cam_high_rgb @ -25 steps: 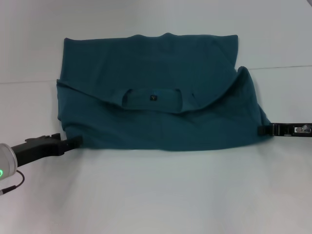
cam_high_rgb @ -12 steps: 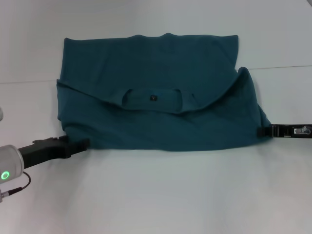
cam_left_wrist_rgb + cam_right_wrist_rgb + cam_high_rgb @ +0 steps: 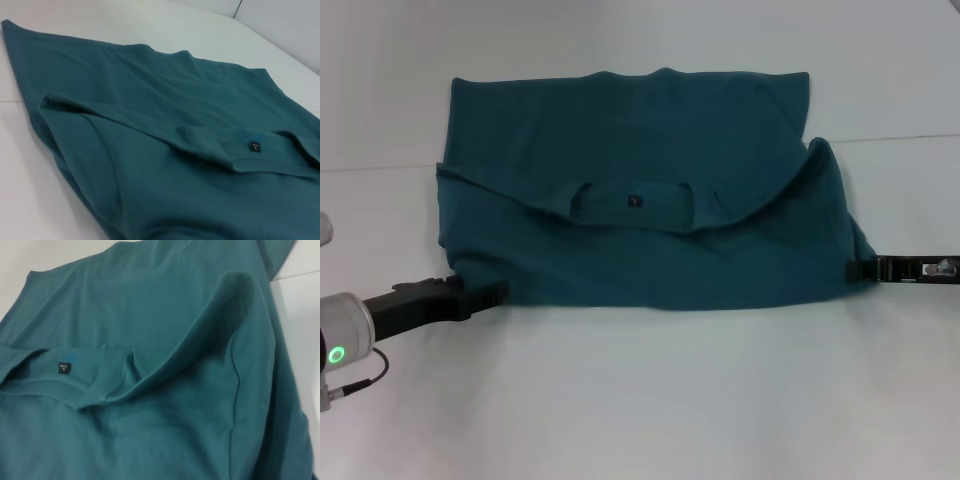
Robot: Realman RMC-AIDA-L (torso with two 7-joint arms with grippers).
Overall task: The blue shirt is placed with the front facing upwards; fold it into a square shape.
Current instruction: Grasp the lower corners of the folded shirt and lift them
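My left fingers reach low past the near corner's edge and are within the cloth's outline (image 3: 524, 302), so my left gripper needs to close on the blue shirt.
The blue shirt (image 3: 640, 140) lies on the white table, its upper part folded down toward me so that the collar and a small dark neck label (image 3: 635, 200) face up. Small lettering shows on the label. My left gripper (image 3: 492, 293) lies low on the table, its tip touching the shirt's near left corner. My right gripper (image 3: 860, 268) sits at the shirt's near right corner, touching the cloth. The left wrist view shows the folded layers of the blue shirt (image 3: 150, 125) and the label (image 3: 254, 147). In the right wrist view the shirt (image 3: 165, 420) fills the picture, with the label (image 3: 65, 367) on the collar.
The white table (image 3: 650, 400) stretches bare in front of the shirt. A thin seam line (image 3: 900, 137) crosses the table behind the right arm. A green light (image 3: 336, 354) glows on the left arm.
My left gripper has slid right along the table until its tip reaches the shirt's near left corner. The right arm and the shirt have not moved.
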